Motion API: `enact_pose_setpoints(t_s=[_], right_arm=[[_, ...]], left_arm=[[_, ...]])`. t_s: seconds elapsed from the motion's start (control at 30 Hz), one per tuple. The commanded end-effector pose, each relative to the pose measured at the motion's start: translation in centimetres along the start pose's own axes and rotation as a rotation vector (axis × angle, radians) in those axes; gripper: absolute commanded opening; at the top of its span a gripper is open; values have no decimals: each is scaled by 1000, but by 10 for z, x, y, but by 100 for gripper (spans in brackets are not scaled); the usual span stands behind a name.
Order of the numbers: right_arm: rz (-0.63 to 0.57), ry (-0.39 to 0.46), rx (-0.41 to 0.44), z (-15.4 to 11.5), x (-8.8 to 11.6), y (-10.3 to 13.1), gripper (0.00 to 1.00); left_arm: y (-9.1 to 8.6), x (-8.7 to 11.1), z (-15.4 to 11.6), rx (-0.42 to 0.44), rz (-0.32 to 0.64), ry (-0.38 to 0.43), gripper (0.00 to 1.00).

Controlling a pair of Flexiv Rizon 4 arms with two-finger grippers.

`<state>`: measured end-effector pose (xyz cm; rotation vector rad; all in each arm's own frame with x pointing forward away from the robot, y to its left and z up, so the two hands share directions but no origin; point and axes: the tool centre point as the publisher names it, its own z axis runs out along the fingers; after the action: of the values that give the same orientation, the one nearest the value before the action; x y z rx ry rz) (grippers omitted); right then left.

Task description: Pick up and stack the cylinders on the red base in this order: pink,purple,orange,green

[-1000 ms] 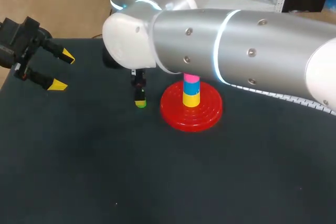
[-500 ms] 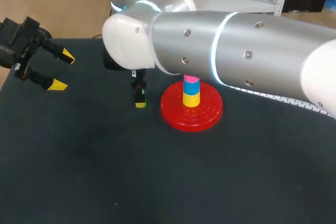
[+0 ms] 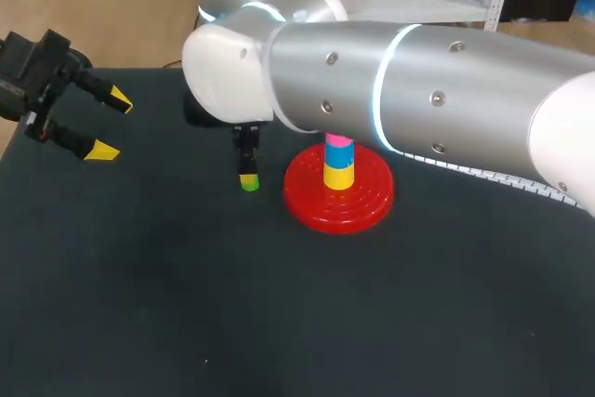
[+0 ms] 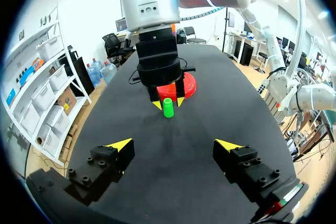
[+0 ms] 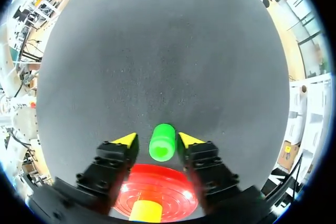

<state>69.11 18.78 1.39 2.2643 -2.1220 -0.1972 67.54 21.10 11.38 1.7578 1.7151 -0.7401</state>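
The right gripper grabs the green cylinder by its narrow end [image 5: 161, 150] next, which leaves the wide open end free to cap the stack on the red base.
A green cylinder [image 3: 249, 183] [image 4: 168, 108] [image 5: 161, 142] stands upright on the black table, just left of the red base [image 3: 367, 202] [image 4: 189, 83] [image 5: 173, 182]. My right gripper [image 3: 247, 178] [image 4: 168, 103] [image 5: 157, 140] straddles it from above, fingers close on both sides with a thin gap still showing, and it is closing. On the base's post sit a yellow-orange cylinder [image 3: 339, 177] [image 5: 145, 211], a blue one [image 3: 339, 156] and a pink one [image 3: 339, 140], with a purple one and an orange one above them. My left gripper [image 3: 110, 124] [image 4: 173, 145] hangs open and empty at the table's far left.
My right arm's thick silver link [image 3: 418, 81] crosses over the back of the table and hides what is above the stack. The black tabletop [image 3: 279, 304] in front of the base and cylinder lies bare.
My right gripper's fingers have drawn in around the green cylinder, which stands where it was. The left arm has not moved.
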Motion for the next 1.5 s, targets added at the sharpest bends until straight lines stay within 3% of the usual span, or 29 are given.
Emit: enact_pose_setpoints(t_s=[0.03,0.4,0.63,0.93,1.23,1.5], right_arm=[[-1,-5,-7,0,1,-1,0],[-8,-9,-20,-2,1,-1,0],[-18,16,7,-26,4,2,0],[-13,16,76,-94,7,10,0],[20,-87,139,-188,22,12,0],[66,-26,197,-243,32,10,0]], left_arm=[[-1,0,0,-3,1,1,100],[-1,0,0,-3,1,1,100],[-1,0,0,-3,1,1,100],[-1,0,0,-3,1,1,100],[-1,0,0,-3,1,1,100],[-1,0,0,-3,1,1,100]])
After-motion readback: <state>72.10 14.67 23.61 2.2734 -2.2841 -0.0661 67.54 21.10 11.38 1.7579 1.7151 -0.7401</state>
